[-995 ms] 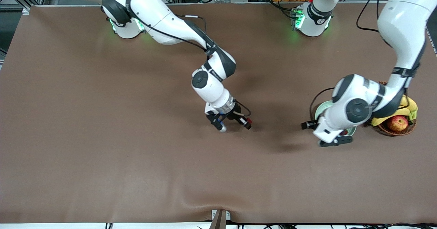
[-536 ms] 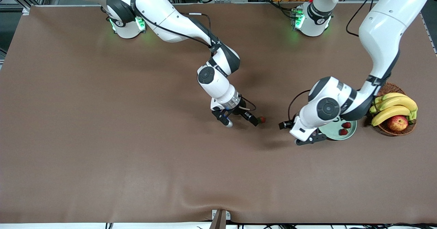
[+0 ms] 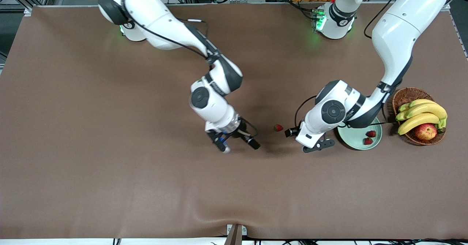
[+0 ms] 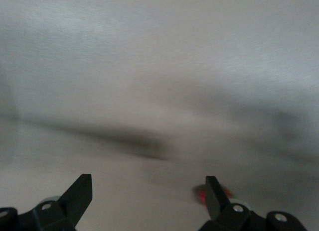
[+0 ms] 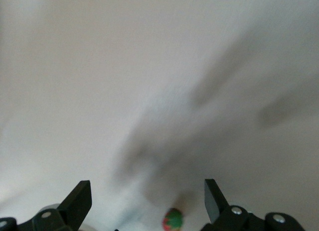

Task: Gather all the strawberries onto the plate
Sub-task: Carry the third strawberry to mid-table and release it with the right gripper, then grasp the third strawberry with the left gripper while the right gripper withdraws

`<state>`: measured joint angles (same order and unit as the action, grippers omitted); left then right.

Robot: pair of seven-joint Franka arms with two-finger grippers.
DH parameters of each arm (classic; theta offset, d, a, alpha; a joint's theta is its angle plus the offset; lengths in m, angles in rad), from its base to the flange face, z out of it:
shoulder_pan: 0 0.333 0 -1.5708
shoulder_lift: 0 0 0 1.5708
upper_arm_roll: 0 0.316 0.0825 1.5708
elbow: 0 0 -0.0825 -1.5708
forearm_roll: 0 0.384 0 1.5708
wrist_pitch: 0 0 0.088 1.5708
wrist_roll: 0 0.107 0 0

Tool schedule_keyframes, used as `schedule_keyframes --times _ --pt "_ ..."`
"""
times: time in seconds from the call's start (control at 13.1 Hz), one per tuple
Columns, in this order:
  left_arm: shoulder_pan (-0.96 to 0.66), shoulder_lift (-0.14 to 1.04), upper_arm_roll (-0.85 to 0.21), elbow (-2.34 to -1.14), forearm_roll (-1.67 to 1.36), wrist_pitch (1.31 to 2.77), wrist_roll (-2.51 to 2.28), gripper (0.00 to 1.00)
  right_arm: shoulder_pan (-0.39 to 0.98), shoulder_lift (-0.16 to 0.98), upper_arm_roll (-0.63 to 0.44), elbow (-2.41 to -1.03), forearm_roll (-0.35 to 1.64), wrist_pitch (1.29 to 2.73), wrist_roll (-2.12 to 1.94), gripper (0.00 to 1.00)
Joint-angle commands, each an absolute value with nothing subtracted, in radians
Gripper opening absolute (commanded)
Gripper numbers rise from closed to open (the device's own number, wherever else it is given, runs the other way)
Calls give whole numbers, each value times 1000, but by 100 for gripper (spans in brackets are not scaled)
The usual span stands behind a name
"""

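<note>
I should next use my left gripper to pick up the lone strawberry by its red body [image 3: 278, 128]. Then it can join the others in the plate [image 3: 351, 141].
One strawberry [image 3: 278, 128] lies alone on the brown table, between the two grippers. It shows with a green cap in the right wrist view [image 5: 173, 218] and as a red blur in the left wrist view [image 4: 199, 195]. Two more strawberries [image 3: 371, 134] [image 3: 367, 141] lie in the pale green plate [image 3: 351, 141]. My right gripper [image 3: 239, 147] [image 5: 147, 196] is open and empty, low over the table beside the lone strawberry, toward the right arm's end. My left gripper [image 3: 312, 147] [image 4: 148, 193] is open and empty, over the table between that strawberry and the plate.
A brown wicker basket [image 3: 402, 98] with bananas [image 3: 420, 115] and an apple [image 3: 426, 131] stands beside the plate at the left arm's end of the table. The left arm's elbow hangs over the plate's edge.
My right gripper has let go of the strawberry on the table and drawn back toward the right arm's end. My left gripper has moved off the plate toward that strawberry.
</note>
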<state>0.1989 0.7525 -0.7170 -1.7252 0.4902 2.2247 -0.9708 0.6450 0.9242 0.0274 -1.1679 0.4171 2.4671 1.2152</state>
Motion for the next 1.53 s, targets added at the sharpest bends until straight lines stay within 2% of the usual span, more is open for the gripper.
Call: schedule_keyframes --times 0.0,0.15,0.46,0.84,1.07,1.15,1.3,1.45 --pt "105 818 -712 -1657 492 2264 -1112 100 560 855 49 -1189 419 2327 1155 100" --pt "39 818 -674 -1646 502 2275 -1231 100 525 825 37 -1184 407 2222 1149 100" --pt "26 796 -661 -1671 520 2269 -1566 100 365 732 41 -1183 348 1937 918 100" --pt "34 798 -647 -1715 619 2264 -1859 100 140 605 52 -1183 231 1705 536 100" --pt "35 796 -649 -1729 644 2264 -1913 100 20 517 55 -1183 226 1603 451 100" --pt "34 801 -649 -1729 644 2264 -1914 90 17 476 52 -1181 215 1556 453 100" --pt "31 802 -649 -1729 644 2264 -1928 77 -1 376 60 -1181 99 1484 402 100" --pt "26 805 -649 -1729 644 2264 -1937 52 -8 292 54 -1187 71 1395 312 100"
